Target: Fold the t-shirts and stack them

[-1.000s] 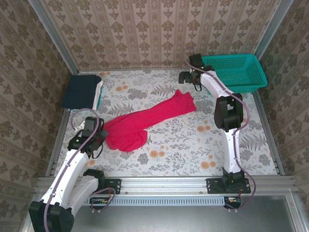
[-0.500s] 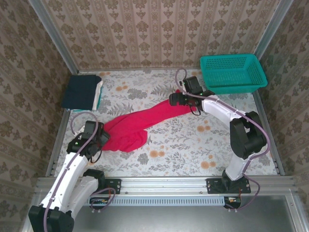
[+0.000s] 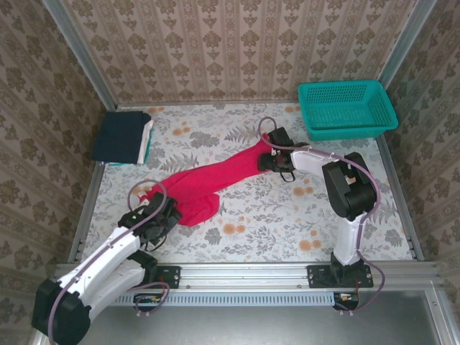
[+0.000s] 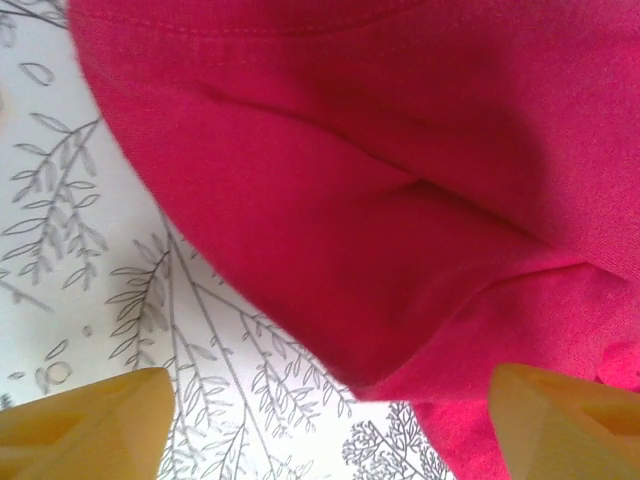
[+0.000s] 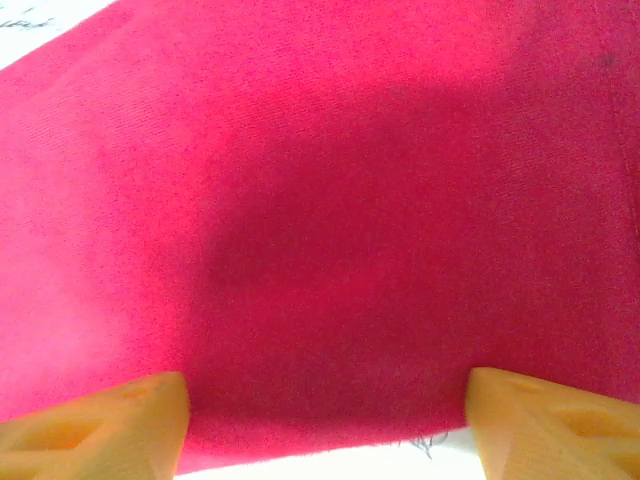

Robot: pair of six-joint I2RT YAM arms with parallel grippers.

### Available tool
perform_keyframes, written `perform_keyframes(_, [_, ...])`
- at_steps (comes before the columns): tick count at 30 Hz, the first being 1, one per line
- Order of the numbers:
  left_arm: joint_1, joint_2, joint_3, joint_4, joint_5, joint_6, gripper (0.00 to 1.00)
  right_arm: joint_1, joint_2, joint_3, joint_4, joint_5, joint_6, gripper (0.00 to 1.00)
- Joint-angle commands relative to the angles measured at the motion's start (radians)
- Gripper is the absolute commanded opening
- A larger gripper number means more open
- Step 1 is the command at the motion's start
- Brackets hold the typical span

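My left gripper grabs the red t-shirt (image 3: 215, 180) by the folded corner, opposite the hem, next. Then I stretch the t-shirt out for folding.
A bright red t-shirt (image 3: 215, 180) lies bunched in a long diagonal strip across the flowered table (image 3: 287, 223). My left gripper (image 3: 167, 213) is low at the strip's near left end. In the left wrist view it (image 4: 330, 430) is open, with a folded corner of the red cloth (image 4: 350, 150) just ahead of the jaws. My right gripper (image 3: 267, 159) rests at the far right end of the strip. In the right wrist view it (image 5: 325, 425) is open, and the hem of the red cloth (image 5: 320, 200) lies between its fingers. A folded stack of t-shirts (image 3: 121, 135), navy on top, sits far left.
A teal mesh basket (image 3: 347, 108) stands at the far right corner, behind the right arm. Metal rails border the table on both sides and along the near edge. Bare tabletop lies in front of the shirt, toward the near right.
My right arm swung from the basket down to the shirt's far end, its jaws narrowing a little. My left gripper opened, let go of the cloth and moved nearer and rightward.
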State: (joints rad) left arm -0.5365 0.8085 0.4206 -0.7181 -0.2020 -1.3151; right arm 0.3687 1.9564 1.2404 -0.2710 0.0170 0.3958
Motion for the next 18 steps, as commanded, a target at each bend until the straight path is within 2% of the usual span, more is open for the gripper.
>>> perform_keyframes(1, [-0.004, 0.030, -0.014, 0.105, -0.014, -0.033, 0.75, -0.008, 0.038, 0.054, -0.031, 0.027, 0.027, 0.66])
perform_keyframes(3, [0.000, 0.049, -0.025, 0.137, -0.017, -0.037, 0.64, -0.011, 0.052, 0.066, -0.043, 0.024, 0.034, 0.53])
perform_keyframes(9, [0.058, 0.079, -0.067, 0.200, -0.026, -0.019, 0.18, -0.020, -0.044, 0.008, 0.024, 0.072, 0.055, 0.01])
perform_keyframes(12, [0.075, 0.059, -0.062, 0.186, -0.053, 0.030, 0.00, -0.028, -0.153, -0.048, 0.079, 0.090, 0.056, 0.00])
perform_keyframes(13, [0.109, 0.048, -0.057, 0.175, -0.061, 0.047, 0.00, -0.032, -0.193, -0.066, 0.094, 0.091, 0.054, 0.00])
perform_keyframes(18, [0.140, -0.021, -0.014, 0.110, -0.088, 0.122, 0.00, -0.050, -0.330, -0.120, 0.114, 0.100, 0.040, 0.00])
